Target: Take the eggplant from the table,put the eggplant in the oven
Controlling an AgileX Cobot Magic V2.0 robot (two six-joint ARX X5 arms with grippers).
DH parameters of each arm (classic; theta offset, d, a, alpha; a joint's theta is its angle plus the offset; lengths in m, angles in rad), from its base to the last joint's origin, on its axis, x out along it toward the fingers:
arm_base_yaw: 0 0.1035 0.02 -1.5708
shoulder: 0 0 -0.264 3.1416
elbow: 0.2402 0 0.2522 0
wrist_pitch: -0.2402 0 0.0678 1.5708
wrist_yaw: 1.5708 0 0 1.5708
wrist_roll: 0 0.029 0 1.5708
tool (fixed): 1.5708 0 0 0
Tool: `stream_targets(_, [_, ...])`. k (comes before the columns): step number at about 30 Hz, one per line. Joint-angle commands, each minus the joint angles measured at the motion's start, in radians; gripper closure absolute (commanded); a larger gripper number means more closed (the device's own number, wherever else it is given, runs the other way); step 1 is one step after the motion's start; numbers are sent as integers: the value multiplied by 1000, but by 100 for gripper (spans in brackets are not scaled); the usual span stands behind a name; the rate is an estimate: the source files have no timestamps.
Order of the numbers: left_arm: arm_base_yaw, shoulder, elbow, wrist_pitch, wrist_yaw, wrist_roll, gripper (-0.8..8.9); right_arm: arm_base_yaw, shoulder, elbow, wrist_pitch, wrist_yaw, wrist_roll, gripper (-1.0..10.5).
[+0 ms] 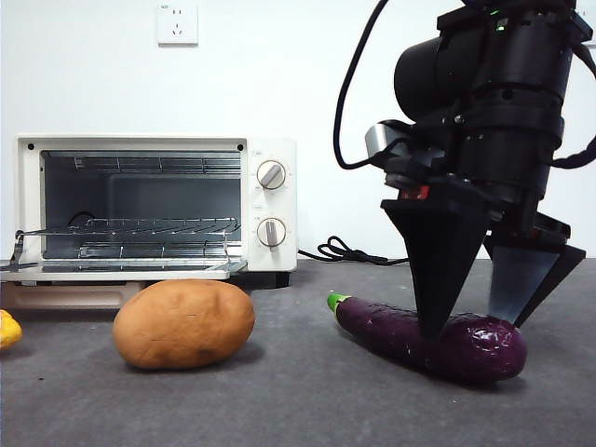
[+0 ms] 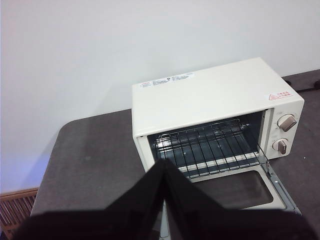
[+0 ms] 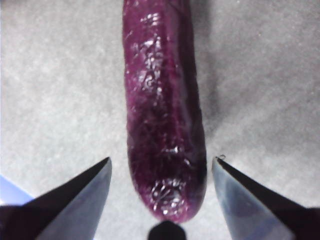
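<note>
I will grab the eggplant by its thick end [image 1: 484, 349] next with my right gripper, to put it in the oven [image 1: 154, 209].
The glossy dark-purple eggplant [image 1: 424, 337] lies on the grey table [image 1: 298, 400] at the right, green stem cap pointing left. My right gripper [image 1: 470, 326] hangs straight over its thick end, open, one jaw on each side of it; the right wrist view shows the eggplant [image 3: 162, 125] between the spread jaws of that gripper [image 3: 162, 167], with gaps on both sides. The cream-white oven [image 1: 154, 209] stands at the back left with its door folded down and its wire rack showing. My left gripper [image 2: 164, 167] is shut and empty, high above the oven [image 2: 215, 115].
A rounded brown potato [image 1: 184, 323] sits in front of the oven, left of the eggplant. A yellow object [image 1: 7, 328] pokes in at the left edge. A black cable [image 1: 354, 251] lies behind, beside the oven. A wall socket [image 1: 177, 23] is on the white wall.
</note>
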Motion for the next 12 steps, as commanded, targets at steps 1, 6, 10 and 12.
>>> stream_targets(1, [3, -3, -2, 3, 1, 1, 819, 3, 15, -25, 5, 3, 11, 606])
stream_targets(6, [3, -1, -2, 3, 1, 4, 819, 3, 15, -60, 35, 3, 30, 719])
stream_targets(10, [3, 0, -2, 5, 1, 5, 819, 2, 15, -66, 43, 4, 35, 743])
stream_targets(12, [3, 3, -2, 6, 1, 5, 819, 3, 15, -66, 42, 3, 36, 838])
